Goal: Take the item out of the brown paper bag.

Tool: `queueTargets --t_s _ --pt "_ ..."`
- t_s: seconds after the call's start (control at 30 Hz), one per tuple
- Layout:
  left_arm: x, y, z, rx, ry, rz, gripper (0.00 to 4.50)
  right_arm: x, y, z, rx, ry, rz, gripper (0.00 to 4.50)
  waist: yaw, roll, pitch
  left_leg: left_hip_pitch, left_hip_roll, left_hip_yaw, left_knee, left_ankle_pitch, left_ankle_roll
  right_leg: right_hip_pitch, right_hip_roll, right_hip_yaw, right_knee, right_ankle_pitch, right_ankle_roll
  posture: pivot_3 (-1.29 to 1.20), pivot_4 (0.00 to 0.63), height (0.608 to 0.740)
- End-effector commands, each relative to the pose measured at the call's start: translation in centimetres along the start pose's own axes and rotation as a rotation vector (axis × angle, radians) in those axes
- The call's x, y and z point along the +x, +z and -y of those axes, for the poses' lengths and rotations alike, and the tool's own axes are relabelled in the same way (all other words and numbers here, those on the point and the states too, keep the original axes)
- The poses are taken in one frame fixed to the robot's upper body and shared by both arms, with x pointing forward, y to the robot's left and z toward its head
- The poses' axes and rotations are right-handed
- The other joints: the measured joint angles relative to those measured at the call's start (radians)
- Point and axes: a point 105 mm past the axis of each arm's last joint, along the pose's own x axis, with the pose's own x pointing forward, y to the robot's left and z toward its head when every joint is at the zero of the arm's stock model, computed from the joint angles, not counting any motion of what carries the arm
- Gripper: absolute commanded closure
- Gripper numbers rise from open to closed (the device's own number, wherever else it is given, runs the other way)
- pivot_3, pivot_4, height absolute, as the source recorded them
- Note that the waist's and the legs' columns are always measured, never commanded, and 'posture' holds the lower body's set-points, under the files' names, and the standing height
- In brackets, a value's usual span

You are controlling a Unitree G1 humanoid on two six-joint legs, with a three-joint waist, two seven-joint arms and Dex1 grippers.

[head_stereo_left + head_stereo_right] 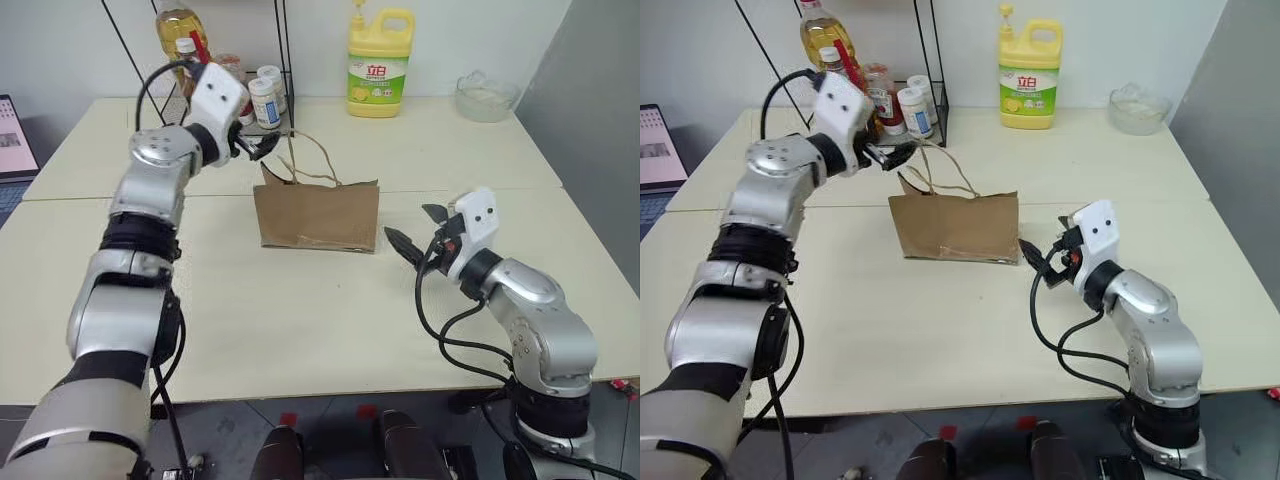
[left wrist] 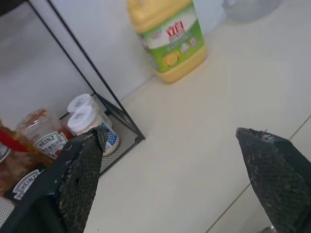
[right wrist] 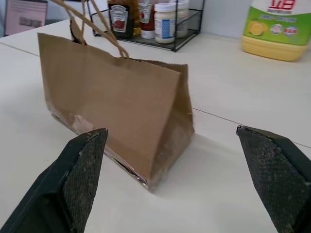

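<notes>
My left gripper will tip the bag over toward my base next, as the bag still stands upright with its twisted handle (image 1: 291,158) sticking up above its paper top (image 1: 318,186).
The brown paper bag (image 1: 318,213) stands upright in the middle of the table, its two thin loop handles (image 1: 310,160) sticking up. The item is hidden from view. My left gripper (image 1: 262,148) is raised at the bag's top left corner, close to the handles, pointing level. Its fingers are open and hold nothing, as the left wrist view (image 2: 170,136) confirms. My right gripper (image 1: 418,228) hovers low over the table just right of the bag, open and empty. In the right wrist view (image 3: 170,131) it faces the bag's creased side (image 3: 116,102).
A yellow detergent jug (image 1: 379,65) and a glass bowl (image 1: 486,97) stand at the table's back. A black wire rack with jars and sauce bottles (image 1: 262,95) is just behind the left gripper, with an oil bottle (image 1: 180,30) beside it. A laptop (image 1: 15,135) sits far left.
</notes>
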Motion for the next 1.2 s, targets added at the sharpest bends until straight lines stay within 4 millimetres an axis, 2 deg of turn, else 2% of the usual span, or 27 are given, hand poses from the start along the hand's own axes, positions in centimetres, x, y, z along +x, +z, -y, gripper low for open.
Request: queueTargets --t_s 0.03,0.13,0.3,0.47,0.53,0.6,0.7,0.77,0.87,1.03,1.2 --pt "0.3 -0.3 0.9 0.106 -0.104 -0.035 0.00 -0.9 0.8 0.2 -0.011 -0.045 0.036 0.04 -0.007 0.000 0.000 0.000 0.000 0.000 0.000 0.000 0.000 0.000 0.000 0.000 0.000 0.000 0.000 0.00 0.150 0.740" --pt "0.1 -1.1 1.8 0.118 -0.193 -0.067 0.00 -1.3 0.4 0.5 -0.011 -0.065 0.025 0.04 -0.009 0.000 0.000 0.001 0.000 0.000 0.000 0.000 0.001 -0.001 0.000 0.000 0.000 0.000 0.000 0.00 0.150 0.740" --pt "-1.4 -0.9 3.0 0.098 -0.381 -0.067 0.00 -1.5 -0.2 0.8 -0.008 -0.070 0.013 0.04 -0.008 0.000 0.000 0.000 0.000 0.000 0.000 0.000 0.002 0.000 0.000 0.001 0.001 0.000 0.000 0.00 0.150 0.740" --pt "-5.2 -0.2 6.3 0.046 -0.600 -0.063 0.00 -1.5 -0.9 1.1 -0.005 -0.049 -0.001 0.04 -0.017 0.000 0.000 0.001 0.001 -0.001 -0.001 0.000 0.001 0.000 0.001 0.001 0.002 0.000 -0.001 0.00 0.150 0.740" --pt "-7.0 -0.2 8.4 -0.001 -0.673 -0.084 0.00 -1.5 -1.3 1.2 -0.007 -0.039 -0.010 0.04 -0.017 0.000 0.000 0.000 0.001 -0.001 -0.001 0.000 0.002 0.000 0.001 0.001 0.001 0.000 -0.001 0.00 0.150 0.740" --pt "-8.9 -0.5 10.6 -0.038 -0.722 -0.115 0.00 -1.5 -1.7 1.4 -0.014 -0.028 -0.021 0.04 -0.016 0.000 0.000 0.000 0.002 -0.001 -0.001 0.000 0.002 0.000 0.001 0.001 0.001 0.000 -0.001 0.00 0.150 0.740" --pt "-10.9 -0.5 12.4 -0.093 -0.731 -0.148 0.00 -1.4 -2.1 1.7 -0.025 -0.016 -0.029 0.04 -0.008 0.000 0.000 0.000 0.002 -0.001 0.000 -0.001 0.004 0.000 0.002 0.001 0.001 -0.001 -0.001 0.00 0.150 0.740" --pt "-11.8 -0.4 12.6 -0.111 -0.715 -0.158 0.00 -1.3 -2.2 1.9 -0.027 -0.011 -0.031 0.04 -0.004 0.000 0.000 0.000 0.003 -0.001 0.000 -0.002 0.004 0.001 0.002 0.001 0.001 -0.001 -0.001 0.00 0.150 0.740" --pt "-12.7 0.0 11.9 -0.074 -0.686 -0.141 0.00 -1.3 -2.6 1.8 -0.037 0.017 -0.040 0.04 0.000 0.000 0.000 0.001 0.003 -0.001 0.001 -0.001 0.004 0.001 0.003 0.001 0.001 -0.001 -0.001 0.00 0.150 0.740" --pt "-13.5 -0.8 10.3 0.154 -0.667 -0.090 0.00 -1.6 -3.7 0.6 -0.072 0.123 -0.075 0.04 0.001 0.000 0.000 0.002 0.004 0.000 0.000 -0.001 0.004 0.001 0.003 0.001 0.001 -0.001 -0.001 0.00 0.150 0.740" --pt "-15.5 -2.9 13.3 0.315 -0.864 -0.018 0.00 -2.1 -4.6 -0.7 -0.105 0.245 -0.106 0.04 0.001 0.000 0.000 0.001 0.004 0.001 0.000 -0.001 0.004 0.001 0.003 0.001 0.000 -0.002 -0.002 0.00 0.150 0.740"
